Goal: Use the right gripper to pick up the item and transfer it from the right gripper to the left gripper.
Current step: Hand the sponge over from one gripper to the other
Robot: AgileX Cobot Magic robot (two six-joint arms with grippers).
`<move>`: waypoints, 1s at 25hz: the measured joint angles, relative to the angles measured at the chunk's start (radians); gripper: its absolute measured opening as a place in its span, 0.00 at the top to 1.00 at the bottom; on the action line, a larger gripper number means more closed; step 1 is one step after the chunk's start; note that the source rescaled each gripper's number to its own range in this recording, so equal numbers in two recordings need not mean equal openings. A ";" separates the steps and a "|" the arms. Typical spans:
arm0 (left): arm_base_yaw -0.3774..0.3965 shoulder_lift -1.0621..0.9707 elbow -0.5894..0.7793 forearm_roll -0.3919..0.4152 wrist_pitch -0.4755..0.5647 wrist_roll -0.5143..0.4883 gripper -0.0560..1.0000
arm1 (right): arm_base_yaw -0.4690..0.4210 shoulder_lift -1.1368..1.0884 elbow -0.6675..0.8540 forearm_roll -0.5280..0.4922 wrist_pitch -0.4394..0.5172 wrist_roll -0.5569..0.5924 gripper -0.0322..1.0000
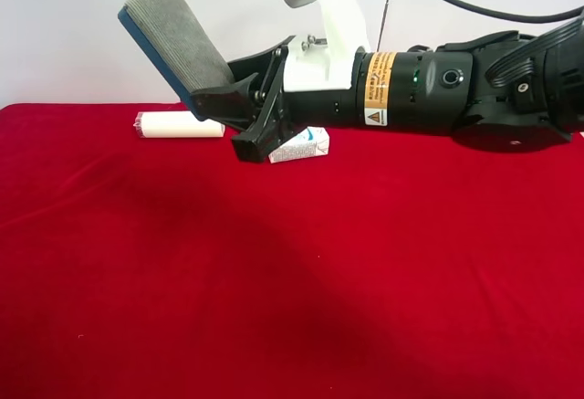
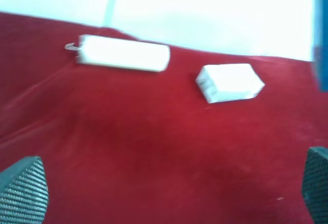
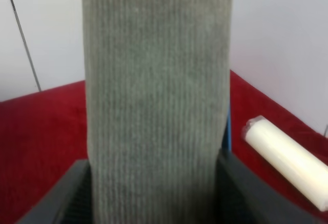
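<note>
I need to take the grey felt pad from my right gripper next, so my left gripper should grab the pad by its loose end (image 1: pixel 161 8).
The item (image 1: pixel 173 34), a grey felt pad with a blue base, is held tilted in the air above the red cloth. My right gripper (image 1: pixel 224 107), on the black arm with the white-and-orange patch, is shut on its lower end. In the right wrist view the item (image 3: pixel 154 80) fills the middle, standing between the jaws of the right gripper (image 3: pixel 154 203). In the left wrist view my left gripper (image 2: pixel 169 193) is open and empty, its fingertips (image 2: pixel 23 190) far apart high above the cloth. A blue strip at that view's edge may be the item (image 2: pixel 320 34). The left arm is not in the exterior high view.
A cream cylinder (image 1: pixel 182 125) lies on the red cloth (image 1: pixel 292 280) near the back wall, under the held item; it also shows in both wrist views (image 3: pixel 287 162) (image 2: pixel 123 54). A white printed carton (image 1: pixel 301 148) (image 2: pixel 229 82) lies beside it, partly behind the right gripper.
</note>
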 joint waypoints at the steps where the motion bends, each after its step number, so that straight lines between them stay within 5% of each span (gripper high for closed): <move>1: 0.000 0.058 0.000 -0.052 -0.033 0.045 0.00 | 0.000 0.000 0.000 0.000 0.003 0.000 0.90; 8: 0.000 0.436 0.000 -0.534 -0.214 0.518 0.00 | 0.000 0.000 0.000 0.000 0.003 0.000 0.90; 15: 0.001 0.702 0.000 -1.222 -0.061 1.175 0.00 | 0.000 0.000 0.000 0.010 0.003 0.000 0.90; 18: 0.001 0.789 -0.021 -1.308 0.013 1.293 0.00 | 0.000 0.000 0.000 0.014 0.003 0.000 0.90; 25: 0.001 0.924 -0.121 -1.327 0.087 1.319 0.00 | 0.000 0.000 0.000 0.015 0.003 0.006 0.90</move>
